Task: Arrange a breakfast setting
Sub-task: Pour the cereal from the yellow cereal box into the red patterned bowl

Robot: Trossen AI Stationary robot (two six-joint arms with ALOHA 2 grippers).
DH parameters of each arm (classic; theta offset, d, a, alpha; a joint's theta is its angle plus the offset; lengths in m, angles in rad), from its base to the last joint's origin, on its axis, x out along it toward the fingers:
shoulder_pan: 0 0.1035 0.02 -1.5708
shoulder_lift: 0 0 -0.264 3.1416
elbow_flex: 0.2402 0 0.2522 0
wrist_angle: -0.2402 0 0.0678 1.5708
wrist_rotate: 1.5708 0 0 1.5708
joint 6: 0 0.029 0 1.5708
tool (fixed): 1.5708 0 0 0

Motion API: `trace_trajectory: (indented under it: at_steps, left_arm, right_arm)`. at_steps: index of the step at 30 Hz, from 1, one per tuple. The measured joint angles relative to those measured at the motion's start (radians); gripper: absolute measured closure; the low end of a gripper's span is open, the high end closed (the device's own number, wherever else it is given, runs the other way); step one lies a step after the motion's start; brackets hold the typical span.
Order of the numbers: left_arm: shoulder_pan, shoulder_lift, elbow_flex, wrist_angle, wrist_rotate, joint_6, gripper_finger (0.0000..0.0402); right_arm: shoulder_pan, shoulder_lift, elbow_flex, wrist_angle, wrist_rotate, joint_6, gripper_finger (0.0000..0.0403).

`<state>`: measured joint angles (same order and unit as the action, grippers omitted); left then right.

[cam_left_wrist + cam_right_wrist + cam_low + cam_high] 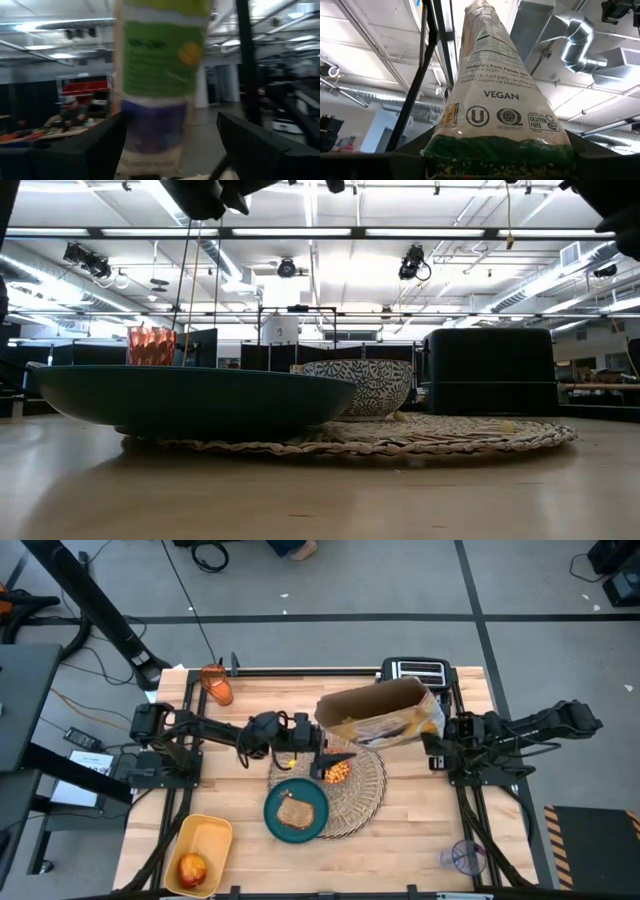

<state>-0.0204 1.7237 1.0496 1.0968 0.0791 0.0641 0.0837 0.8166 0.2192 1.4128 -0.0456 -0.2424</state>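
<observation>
My left gripper should next take hold of the cereal bag by its narrow side panel, so that it can take the bag back from over the filled bowl.
A brown paper cereal bag (378, 715) with a green and purple label hangs over the straw placemat (368, 798), with my right gripper (432, 732) shut on it. My left gripper (322, 748) is open; its fingers stand on either side of the bag's lower part (150, 145). On the placemat, a blue-patterned bowl (340, 772) holds cereal. The teal plate (296, 812) with the toast slice (295, 812) rests on the mat's near left edge. The red apple (192, 868) lies in a yellow container. The orange cup (217, 687) is at the far left. The spoon is out of view. My right gripper pinches the bag's bottom end (497, 145) between its two fingers, coming from the table's right and slanting upward. The bag rises from the fingers toward the table's left, clear of the table and above the bowl. Whether my left gripper touches the bag, I cannot tell.
A toaster (415, 668) stands at the far edge, behind the bag. The yellow container (200, 840) sits at the near left corner. A clear cup (462, 858) is on the table near its near right corner. Bare wood lies to the near right of the placemat.
</observation>
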Motion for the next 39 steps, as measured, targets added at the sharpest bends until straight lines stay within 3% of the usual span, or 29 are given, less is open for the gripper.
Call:
trace_trajectory:
  at_steps: [16, 20, 25, 32, 39]
  left_arm:
    - [0.049, 0.0, 0.001, 0.13, -0.013, 0.001, 0.0091]
    - [0.06, 0.0, 0.001, 0.179, -0.013, -0.038, 0.0127]
    - [0.075, -0.001, 0.001, 0.188, -0.015, -0.049, 0.0205]
    - [0.105, -0.002, 0.001, 0.176, 0.0, -0.053, 0.0305]
    - [0.161, -0.021, -0.003, 0.138, 0.035, -0.056, 0.0313]
  right_arm:
    - [-0.017, 0.151, 0.046, 0.0, 0.061, 0.003, 0.0172]
    - [-0.028, 0.19, 0.057, -0.007, 0.094, 0.003, 0.0172]
    - [-0.028, 0.212, 0.057, -0.007, 0.137, 0.003, 0.0168]
    - [-0.028, 0.211, 0.057, -0.051, 0.203, 0.002, 0.0116]
    - [-0.028, 0.168, 0.057, -0.162, 0.275, -0.022, 0.0037]
